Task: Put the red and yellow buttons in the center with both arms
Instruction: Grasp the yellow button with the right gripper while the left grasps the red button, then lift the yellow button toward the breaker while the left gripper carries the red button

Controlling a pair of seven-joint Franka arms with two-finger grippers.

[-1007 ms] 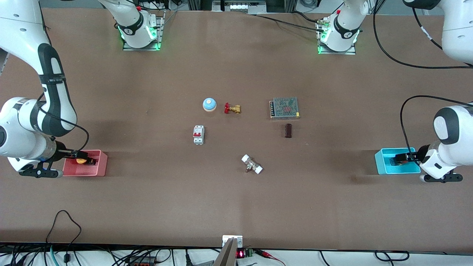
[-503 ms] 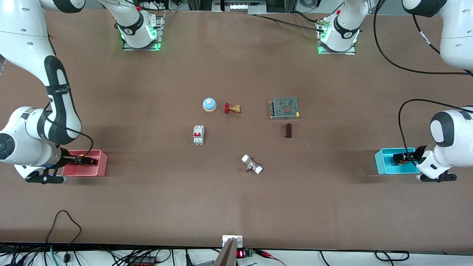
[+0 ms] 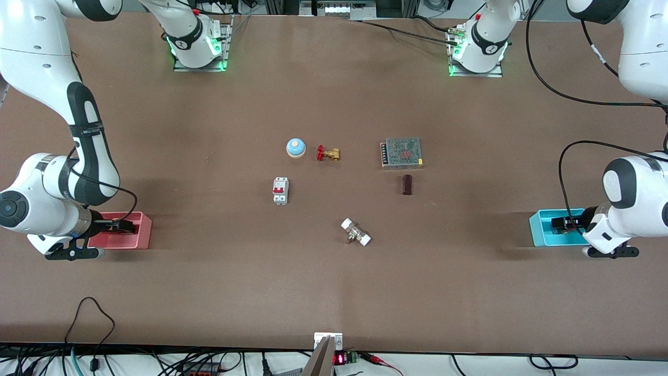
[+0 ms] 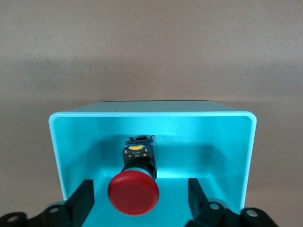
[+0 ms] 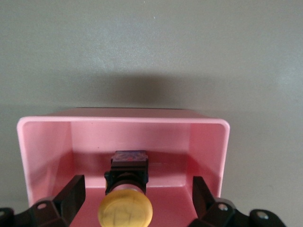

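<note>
The robot's right gripper should close on the button now: the robot's fingers reach beside the button's black body (image 5: 129, 171) in the pink bin.
The red button (image 4: 133, 191) lies in the cyan bin (image 4: 151, 113), its black body toward the bin's wall. My left gripper (image 4: 140, 185) is open, its fingers (image 4: 83, 201) on either side of the red cap without touching it. The yellow button (image 5: 125, 210) lies in the pink bin (image 5: 123, 120). My right gripper (image 5: 137, 188) is open, its fingers (image 5: 73, 191) astride the yellow cap. In the front view the left gripper (image 3: 563, 224) is in the cyan bin (image 3: 540, 230) and the right gripper (image 3: 119, 225) in the pink bin (image 3: 141, 232). Both buttons are hidden there. The brown table centre (image 3: 334, 198) has other things round it.
Round the table's centre lie a blue dome bell (image 3: 296, 148), a brass valve (image 3: 328, 153), a white breaker (image 3: 281, 190), a grey mesh box (image 3: 402, 152), a dark brown block (image 3: 407, 184) and a white-capped fitting (image 3: 356, 232).
Both grippers have sunk lower into their bins. The yellow cap, which showed in the front view a second ago, is now covered by the right gripper.
</note>
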